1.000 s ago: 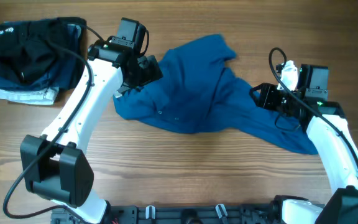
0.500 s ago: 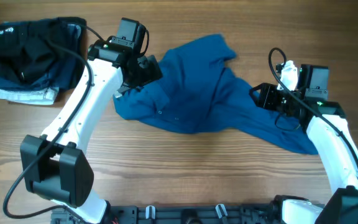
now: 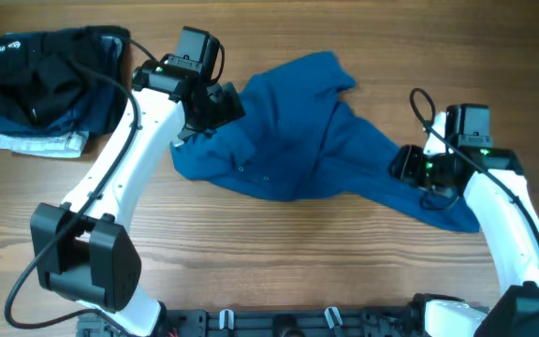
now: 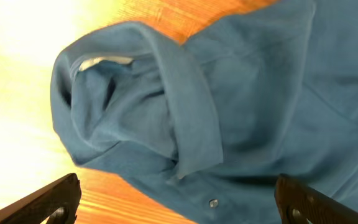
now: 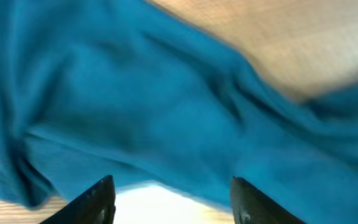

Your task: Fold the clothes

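I will next grab the blue button shirt (image 3: 298, 131) with my right gripper by its outstretched sleeve near the cuff (image 3: 456, 217). Then I will straighten the sleeve for folding.
A blue button shirt (image 3: 298, 131) lies crumpled across the middle of the wooden table. My left gripper (image 3: 215, 105) hovers at its upper left, over the collar (image 4: 185, 106); its fingers (image 4: 178, 202) are wide open with a button and cloth between them, nothing held. My right gripper (image 3: 410, 167) sits over the shirt's right sleeve part; its fingers (image 5: 173, 199) are open above the blue cloth (image 5: 166, 99), with a bright strip of table under the hem. The view there is blurred.
A stack of folded dark clothes (image 3: 50, 84) on pale ones lies at the table's far left corner. Bare wood (image 3: 279, 253) runs along the front. The arm bases stand at the front edge.
My right gripper has moved down and slightly right along the shirt's right side, towards the front. The left arm and the shirt have not visibly moved.
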Controlling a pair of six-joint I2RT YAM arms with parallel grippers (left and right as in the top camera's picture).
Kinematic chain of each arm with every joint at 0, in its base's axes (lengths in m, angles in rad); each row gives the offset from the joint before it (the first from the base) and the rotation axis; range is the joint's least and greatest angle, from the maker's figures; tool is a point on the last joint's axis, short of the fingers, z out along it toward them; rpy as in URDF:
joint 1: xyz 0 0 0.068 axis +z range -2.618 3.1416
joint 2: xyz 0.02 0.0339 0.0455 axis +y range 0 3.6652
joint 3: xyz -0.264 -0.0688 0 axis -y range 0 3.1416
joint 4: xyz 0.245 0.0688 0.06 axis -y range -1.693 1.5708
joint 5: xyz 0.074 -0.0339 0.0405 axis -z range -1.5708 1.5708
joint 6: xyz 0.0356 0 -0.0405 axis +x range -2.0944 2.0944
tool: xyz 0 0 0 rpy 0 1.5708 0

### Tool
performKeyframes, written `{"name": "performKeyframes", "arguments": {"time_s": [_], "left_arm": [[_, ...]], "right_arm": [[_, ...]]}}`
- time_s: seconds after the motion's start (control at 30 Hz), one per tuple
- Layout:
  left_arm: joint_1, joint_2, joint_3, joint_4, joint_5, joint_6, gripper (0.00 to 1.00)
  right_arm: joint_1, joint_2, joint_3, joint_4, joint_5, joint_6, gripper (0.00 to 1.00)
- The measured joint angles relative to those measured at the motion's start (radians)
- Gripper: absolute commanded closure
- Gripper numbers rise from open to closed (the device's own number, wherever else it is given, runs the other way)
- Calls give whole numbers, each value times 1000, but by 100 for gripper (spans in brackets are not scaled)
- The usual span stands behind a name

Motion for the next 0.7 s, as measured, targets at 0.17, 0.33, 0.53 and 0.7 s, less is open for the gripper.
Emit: {"name": "performKeyframes", "arguments": {"time_s": [0.17, 0.33, 0.53, 0.7], "left_arm": [[0, 0, 0, 19, 0, 0, 0], [0, 0, 0, 50, -60, 0, 0], [0, 0, 0, 74, -116, 0, 0], [0, 0, 0, 85, -124, 0, 0]], "right_arm": [[-24, -15, 123, -239, 130, 85, 28], [-124, -18, 102, -169, 218, 144, 28], [-269, 31, 69, -41, 240, 154, 29], [-274, 156, 69, 35, 243, 154, 29]]}}
